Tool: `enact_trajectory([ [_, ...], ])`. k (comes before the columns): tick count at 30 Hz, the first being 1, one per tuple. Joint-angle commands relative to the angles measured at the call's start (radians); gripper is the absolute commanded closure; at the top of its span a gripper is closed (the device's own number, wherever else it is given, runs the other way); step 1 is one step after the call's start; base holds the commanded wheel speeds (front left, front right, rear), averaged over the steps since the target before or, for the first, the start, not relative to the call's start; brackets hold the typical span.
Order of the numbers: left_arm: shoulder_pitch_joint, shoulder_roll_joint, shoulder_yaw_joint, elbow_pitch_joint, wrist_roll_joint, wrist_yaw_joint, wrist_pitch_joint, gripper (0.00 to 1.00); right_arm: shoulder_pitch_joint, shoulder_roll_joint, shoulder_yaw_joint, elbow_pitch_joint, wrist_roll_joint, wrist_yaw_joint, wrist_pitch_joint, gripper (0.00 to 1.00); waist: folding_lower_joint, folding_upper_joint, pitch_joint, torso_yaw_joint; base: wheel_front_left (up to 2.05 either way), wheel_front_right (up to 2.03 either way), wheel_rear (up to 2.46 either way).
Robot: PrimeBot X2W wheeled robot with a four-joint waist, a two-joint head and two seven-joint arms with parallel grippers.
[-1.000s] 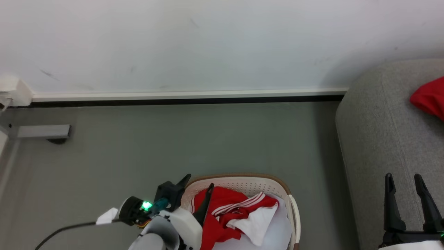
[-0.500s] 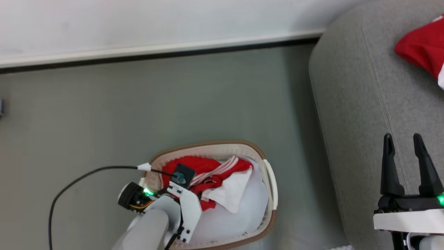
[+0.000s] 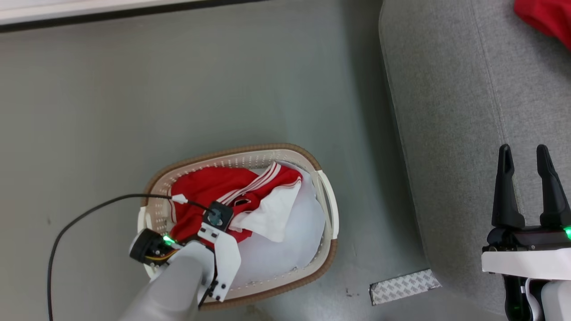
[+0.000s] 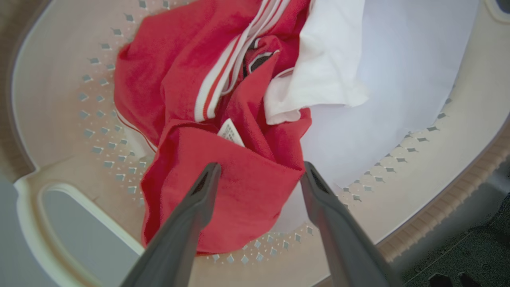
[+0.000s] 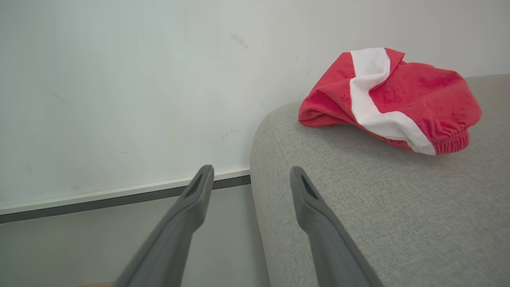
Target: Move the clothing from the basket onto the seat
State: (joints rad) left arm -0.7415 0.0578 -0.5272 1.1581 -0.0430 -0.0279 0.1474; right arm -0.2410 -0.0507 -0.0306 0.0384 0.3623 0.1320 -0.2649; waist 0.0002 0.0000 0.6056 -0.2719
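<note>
I should grab the clothing by its red fold with my left gripper next, so that I can move the clothing from the basket onto the seat.
The cream basket with a brown rim stands on the grey floor, left of the seat. Red clothing with white stripes lies crumpled in its left half. My left gripper points down into the basket, open, its fingers either side of a red fold; contact cannot be told. My right gripper hovers open over the seat's near edge with nothing between its fingers. Another red and white garment lies on the seat, far from the right gripper.
A pale sheet lines the basket's right half and bottom. A black cable loops over the floor to my left wrist. A patterned strip lies on the floor by the seat's base. A white wall with a baseboard runs behind.
The head camera has tilted down, so the basket shows whole. My left gripper has turned downward and lowered into the basket over the red clothing. Both grippers stay open.
</note>
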Motion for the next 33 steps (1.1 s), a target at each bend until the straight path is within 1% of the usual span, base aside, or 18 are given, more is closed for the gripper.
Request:
enact_trajectory([
  [1, -0.018, 0.01, -0.002, 0.011, 0.011, 0.006, -0.013, 0.0, -0.016, -0.001, 0.003, -0.004, 0.006, -0.003, 0.001, 0.0, -0.0002, 0.0, 0.019, -0.008, 0.0, 0.0, 0.0],
  [6, -0.064, 0.011, -0.021, 0.048, 0.021, 0.017, -0.02, 0.0, -0.041, -0.001, 0.011, -0.016, 0.015, -0.003, 0.001, 0.0, -0.0002, 0.0, 0.066, -0.013, 0.0, 0.0, 0.0],
  [9, -0.094, 0.015, -0.04, 0.065, 0.035, 0.013, -0.011, 0.0, -0.055, -0.001, 0.016, -0.023, 0.022, -0.003, 0.001, 0.0, -0.0002, 0.0, 0.102, -0.015, 0.0, 0.0, 0.0],
  [12, -0.131, 0.014, -0.065, 0.071, 0.056, 0.01, -0.028, 0.0, -0.07, -0.001, 0.02, -0.025, 0.021, -0.003, 0.001, 0.0, -0.0002, 0.0, 0.139, -0.017, 0.0, 0.0, 0.0],
  [13, -0.141, 0.015, -0.073, 0.075, 0.062, 0.008, -0.033, 0.03, -0.074, -0.001, 0.022, -0.028, 0.023, -0.003, 0.001, 0.0, -0.0002, 0.0, 0.152, -0.018, 0.0, 0.0, 0.0],
  [14, -0.151, 0.017, -0.081, 0.077, 0.068, 0.004, -0.037, 0.52, -0.077, -0.001, 0.025, -0.03, 0.024, -0.003, 0.001, 0.0, -0.0002, 0.0, 0.164, -0.02, 0.0, 0.0, 0.0],
  [15, -0.16, 0.019, -0.087, 0.081, 0.074, 0.001, -0.041, 0.78, -0.08, -0.001, 0.027, -0.03, 0.025, -0.003, 0.001, 0.0, -0.0002, 0.0, 0.174, -0.021, 0.0, 0.0, 0.0],
  [16, -0.166, 0.02, -0.09, 0.085, 0.073, -0.003, -0.04, 1.0, -0.084, -0.001, 0.027, -0.029, 0.023, -0.003, 0.001, 0.0, -0.0002, 0.0, 0.182, -0.022, 0.0, 0.0, 0.0],
  [20, -0.177, 0.016, -0.09, 0.095, 0.053, -0.009, -0.056, 1.0, -0.086, -0.001, 0.016, -0.025, 0.026, -0.003, 0.001, 0.0, -0.0002, 0.0, 0.187, -0.02, 0.0, 0.0, 0.0],
  [23, -0.169, 0.008, -0.082, 0.097, 0.029, -0.018, -0.082, 1.0, -0.074, -0.001, -0.006, -0.014, 0.023, -0.003, 0.001, 0.0, -0.0002, 0.0, 0.161, -0.003, 0.0, 0.0, 0.0],
  [28, -0.133, -0.004, -0.057, 0.077, -0.037, -0.042, -0.147, 1.0, -0.047, -0.001, -0.046, 0.003, 0.001, -0.003, 0.001, 0.0, -0.0002, 0.0, 0.07, 0.043, 0.0, 0.0, 0.0],
  [30, -0.112, -0.006, -0.06, 0.055, -0.067, -0.055, -0.172, 1.0, -0.032, -0.001, -0.064, 0.012, -0.016, -0.003, 0.001, 0.0, -0.0002, 0.0, 0.02, 0.064, 0.0, 0.0, 0.0],
  [32, -0.079, -0.007, -0.081, 0.004, -0.096, -0.071, -0.207, 1.0, -0.013, -0.001, -0.079, 0.021, -0.029, -0.003, 0.001, 0.0, -0.0002, 0.0, -0.035, 0.084, 0.0, 0.0, 0.0],
  [33, -0.079, -0.007, -0.081, 0.004, -0.096, -0.071, -0.207, 1.0, -0.013, -0.001, -0.079, 0.021, -0.029, -0.003, 0.001, 0.0, -0.0002, 0.0, -0.035, 0.084, 0.0, 0.0, 0.0],
])
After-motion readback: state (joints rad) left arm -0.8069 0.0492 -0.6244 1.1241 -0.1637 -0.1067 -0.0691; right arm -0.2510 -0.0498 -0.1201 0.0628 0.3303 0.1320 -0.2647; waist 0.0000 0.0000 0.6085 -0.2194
